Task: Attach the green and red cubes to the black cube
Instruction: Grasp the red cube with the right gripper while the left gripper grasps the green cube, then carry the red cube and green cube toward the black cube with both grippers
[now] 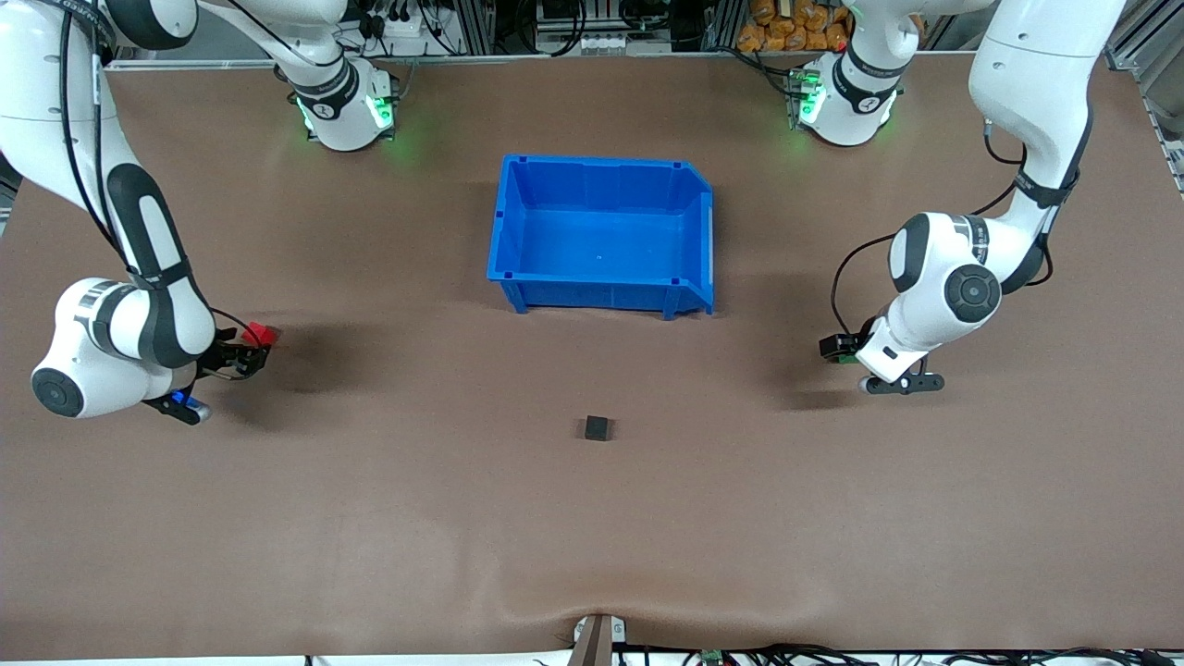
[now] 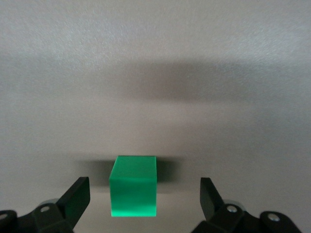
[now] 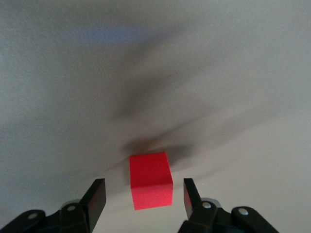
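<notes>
My left gripper next needs to grab the green cube's opposite sides, to attach the green cube to the black cube [image 1: 598,427].
The red cube [image 1: 260,334] lies on the table toward the right arm's end. My right gripper [image 1: 248,352] is low at it. In the right wrist view the gripper [image 3: 143,192] is open, and the red cube [image 3: 151,180] sits between the fingers with gaps on both sides. My left gripper [image 1: 835,349] is low at the left arm's end. In the left wrist view it [image 2: 144,188] is open wide around the green cube [image 2: 134,187], which rests on the table untouched. The black cube [image 1: 598,427] lies alone mid-table, nearer the front camera than the bin.
An empty blue bin [image 1: 511,231] stands mid-table, farther from the front camera than the black cube. The brown table mat [image 1: 592,536] spreads around all three cubes. Both arm bases stand along the table edge farthest from the front camera.
</notes>
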Robot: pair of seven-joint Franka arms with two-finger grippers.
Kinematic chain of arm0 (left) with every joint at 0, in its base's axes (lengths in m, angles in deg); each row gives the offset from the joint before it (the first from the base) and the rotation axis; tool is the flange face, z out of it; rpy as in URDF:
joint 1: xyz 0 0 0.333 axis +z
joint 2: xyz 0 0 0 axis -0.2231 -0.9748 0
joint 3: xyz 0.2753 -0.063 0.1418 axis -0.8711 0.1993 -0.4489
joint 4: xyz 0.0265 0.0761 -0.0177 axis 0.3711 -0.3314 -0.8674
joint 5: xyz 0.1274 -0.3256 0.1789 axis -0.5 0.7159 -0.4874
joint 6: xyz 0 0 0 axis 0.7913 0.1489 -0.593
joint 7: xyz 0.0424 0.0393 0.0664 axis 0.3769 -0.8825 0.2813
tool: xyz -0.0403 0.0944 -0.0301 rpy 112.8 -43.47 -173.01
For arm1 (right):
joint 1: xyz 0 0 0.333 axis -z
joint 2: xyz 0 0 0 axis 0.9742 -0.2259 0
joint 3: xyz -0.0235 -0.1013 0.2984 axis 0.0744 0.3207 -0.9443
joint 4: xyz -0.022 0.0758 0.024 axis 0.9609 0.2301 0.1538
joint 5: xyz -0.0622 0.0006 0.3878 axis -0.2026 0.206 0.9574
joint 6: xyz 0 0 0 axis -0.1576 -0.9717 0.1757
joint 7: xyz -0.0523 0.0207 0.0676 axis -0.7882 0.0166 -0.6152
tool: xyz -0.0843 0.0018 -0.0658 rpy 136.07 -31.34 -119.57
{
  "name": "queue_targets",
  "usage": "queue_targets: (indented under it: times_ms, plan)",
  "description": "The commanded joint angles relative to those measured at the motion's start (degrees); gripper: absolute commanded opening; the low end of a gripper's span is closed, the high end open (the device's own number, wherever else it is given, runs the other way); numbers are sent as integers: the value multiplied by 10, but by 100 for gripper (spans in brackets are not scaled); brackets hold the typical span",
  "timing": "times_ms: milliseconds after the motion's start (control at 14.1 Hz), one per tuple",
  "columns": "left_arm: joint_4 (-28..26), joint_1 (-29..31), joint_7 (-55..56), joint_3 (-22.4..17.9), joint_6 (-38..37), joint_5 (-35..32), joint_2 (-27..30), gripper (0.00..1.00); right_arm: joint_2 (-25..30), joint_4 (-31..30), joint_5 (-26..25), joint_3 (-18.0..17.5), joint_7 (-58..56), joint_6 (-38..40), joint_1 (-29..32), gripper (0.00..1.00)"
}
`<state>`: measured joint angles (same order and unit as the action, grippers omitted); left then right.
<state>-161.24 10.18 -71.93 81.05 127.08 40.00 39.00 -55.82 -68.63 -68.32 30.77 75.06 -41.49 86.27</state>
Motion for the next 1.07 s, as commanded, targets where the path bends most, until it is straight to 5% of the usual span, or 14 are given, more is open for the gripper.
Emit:
queue_targets:
  times_ms: [0,71,142,355,568,710,781,995]
  plan:
    - [8,-1,-2,-1,3,-1,-7,100,3,-14,6,0,8,-7,0,58]
    - [8,-1,-4,-1,3,-3,-11,100,3,-15,5,0,7,-8,1,57]
    - [9,-2,-6,-1,3,-4,-13,100,3,-19,5,0,7,-8,0,46]
    - [22,-2,-6,-1,4,-4,-23,100,4,-15,5,0,8,-5,-1,0]
    - [18,-1,-2,-1,3,-4,-23,94,7,22,33,-4,125,36,-30,0]
    - [17,1,3,-1,1,-4,-23,24,6,63,102,-8,240,65,-70,0]
    - [17,3,4,-1,0,-4,-23,0,4,78,152,-8,289,64,-89,0]
    - [15,2,6,-1,0,-4,-22,0,-17,124,288,-7,401,44,-148,0]
